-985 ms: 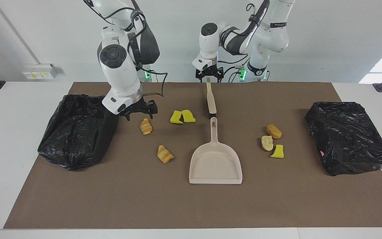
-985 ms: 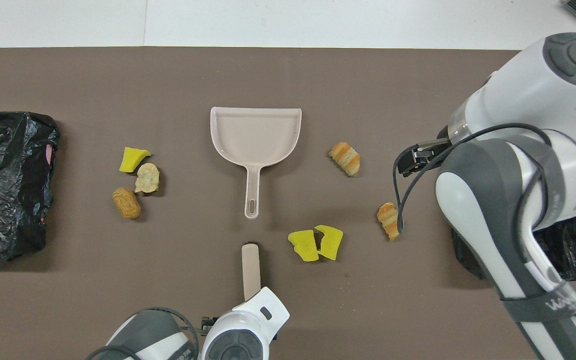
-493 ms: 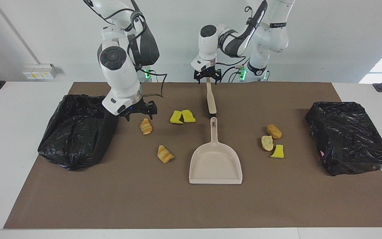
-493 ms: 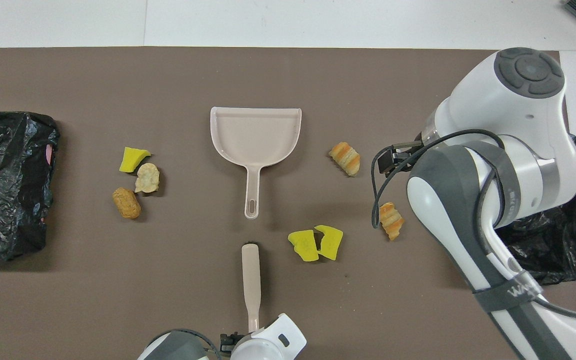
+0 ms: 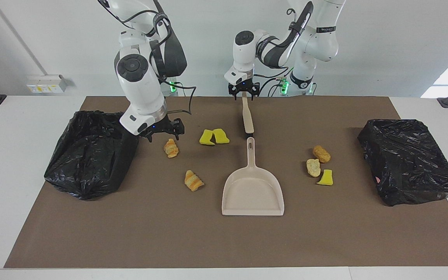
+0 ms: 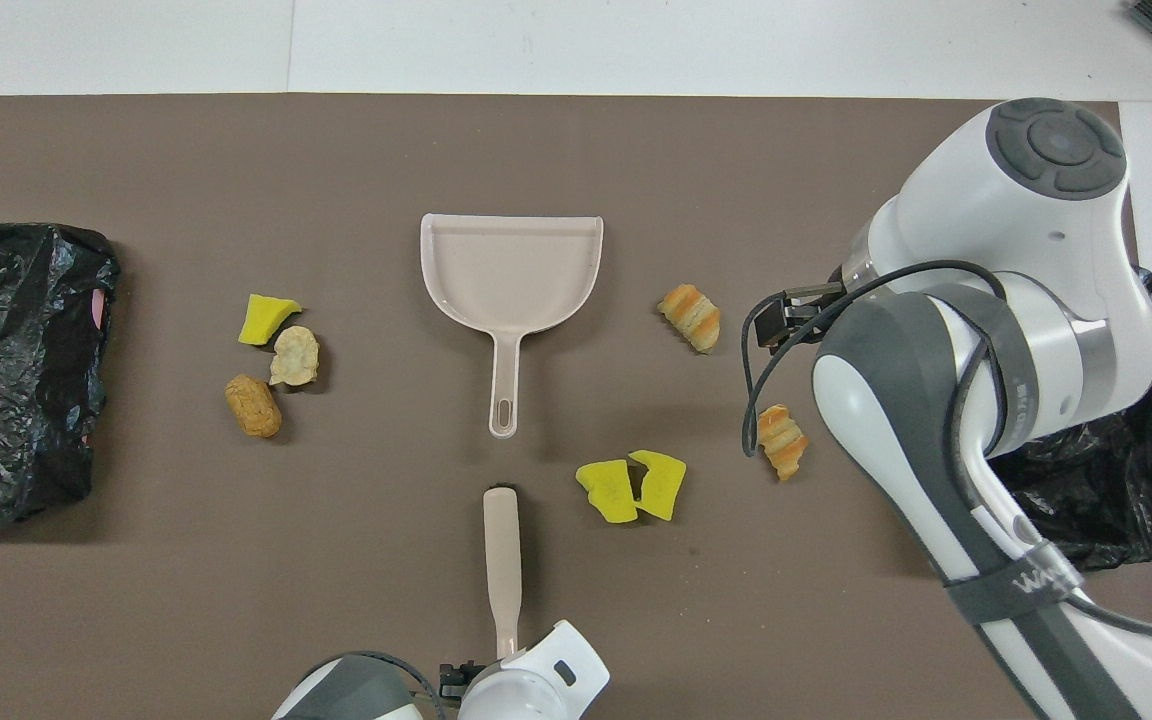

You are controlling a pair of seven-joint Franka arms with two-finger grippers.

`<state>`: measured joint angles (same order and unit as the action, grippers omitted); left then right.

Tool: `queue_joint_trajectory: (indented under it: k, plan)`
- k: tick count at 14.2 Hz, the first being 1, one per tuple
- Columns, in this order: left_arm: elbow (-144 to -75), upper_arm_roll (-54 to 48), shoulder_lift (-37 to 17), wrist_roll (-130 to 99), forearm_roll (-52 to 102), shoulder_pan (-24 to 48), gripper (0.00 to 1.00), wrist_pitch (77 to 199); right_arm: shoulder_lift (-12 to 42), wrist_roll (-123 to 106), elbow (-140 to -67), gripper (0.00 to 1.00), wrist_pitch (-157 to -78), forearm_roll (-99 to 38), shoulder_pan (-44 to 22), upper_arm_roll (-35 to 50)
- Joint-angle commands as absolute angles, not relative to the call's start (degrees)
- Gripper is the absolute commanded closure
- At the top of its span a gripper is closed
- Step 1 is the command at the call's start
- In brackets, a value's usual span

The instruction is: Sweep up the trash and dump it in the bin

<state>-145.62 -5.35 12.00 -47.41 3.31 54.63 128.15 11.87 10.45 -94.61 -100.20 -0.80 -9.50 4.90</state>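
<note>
Next, my right gripper grips the dustpan by its narrow handle point(image 6: 505, 390), since the dustpan's broad scoop spreads too wide for the gripper's fingers.
Trash lies scattered on the brown mat: two striped croissants point(image 5: 171, 148) point(image 5: 193, 180), a pair of yellow sponge wedges point(image 5: 214, 137), and a cluster of two tan lumps point(image 5: 321, 154) point(image 5: 313, 167) with one yellow wedge point(image 5: 325, 177). A beige dustpan point(image 5: 253, 190) lies flat mid-mat. The beige brush point(image 5: 247, 116) lies in line with the pan's handle, nearer the robots. My left gripper point(image 5: 243, 92) sits at the brush's thin handle end. My right gripper point(image 5: 163, 131) hangs open and empty over the mat, between a croissant and the black-bagged bin point(image 5: 91, 151).
A second black-bagged bin point(image 5: 408, 159) stands at the left arm's end of the table. The brown mat point(image 6: 576, 150) covers most of the table, with white tabletop around it. The right arm's bulky elbow point(image 6: 936, 400) overhangs the bin point(image 6: 1106, 490) at its end.
The left gripper drew back along the brush handle toward the robots, to its thin end. The right arm swung a little toward the croissants, then held. Nothing on the mat moved.
</note>
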Motion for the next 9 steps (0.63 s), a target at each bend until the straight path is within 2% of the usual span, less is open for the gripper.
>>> queue_joint_trajectory:
  k: [1,2,9]
  plan:
    - [-146.7,-4.7,12.7,-43.1,3.5,55.3,0.94,127.2,10.4,11.5,-96.7,0.00,-102.0,-0.8,-9.1,5.2]
    - [-146.1,-4.7,12.7,-41.4,3.5,55.1,1.00,124.9,10.4,11.5,-96.7,0.00,-102.0,-0.7,-9.1,5.2]
    - [-141.9,-4.0,13.5,-38.2,3.6,51.4,1.00,115.5,10.6,13.3,-96.7,0.00,-103.5,-1.6,-10.0,5.3]
